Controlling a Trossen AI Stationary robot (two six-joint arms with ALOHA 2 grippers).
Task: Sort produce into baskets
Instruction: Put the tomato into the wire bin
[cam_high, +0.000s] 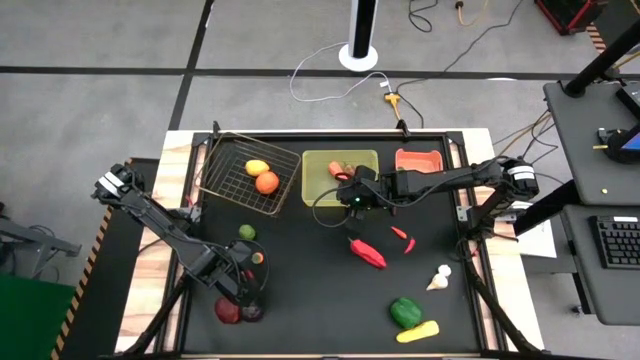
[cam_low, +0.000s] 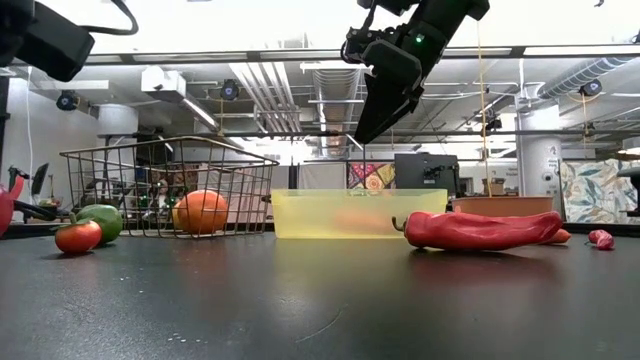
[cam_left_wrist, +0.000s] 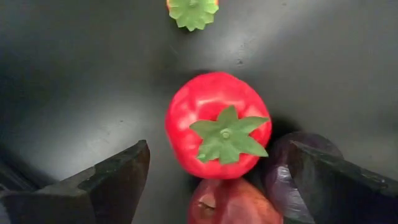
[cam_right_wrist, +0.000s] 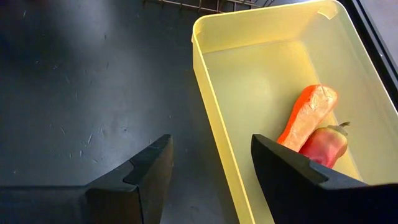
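Note:
I should next pick up the red tomato with my left gripper, by its round sides around the green calyx (cam_left_wrist: 217, 124), so that it can go into the wire basket.
My left gripper (cam_high: 247, 290) hangs open over a cluster at the table's near left. There a red tomato-like fruit with a green calyx (cam_left_wrist: 217, 124) lies on the table between its fingers, with a second red piece (cam_left_wrist: 233, 202) and a purple beet (cam_left_wrist: 292, 168) against it. A small tomato (cam_high: 258, 258) and a lime (cam_high: 246, 232) lie farther off. My right gripper (cam_right_wrist: 211, 142) is open and empty above the near wall of the yellow-green tray (cam_high: 318, 160), which holds an orange carrot (cam_right_wrist: 308, 118) and a red piece (cam_right_wrist: 323, 144). The wire basket (cam_high: 222, 150) holds a lemon (cam_high: 257, 167) and an orange fruit (cam_high: 267, 182).
The salmon-red bin (cam_high: 420, 160) stands right of the tray. A long red chili (cam_high: 367, 253), small red chilies (cam_high: 403, 238), garlic (cam_high: 440, 278), a green pepper (cam_high: 405, 312) and a yellow piece (cam_high: 417, 331) lie loose on the black mat's right half.

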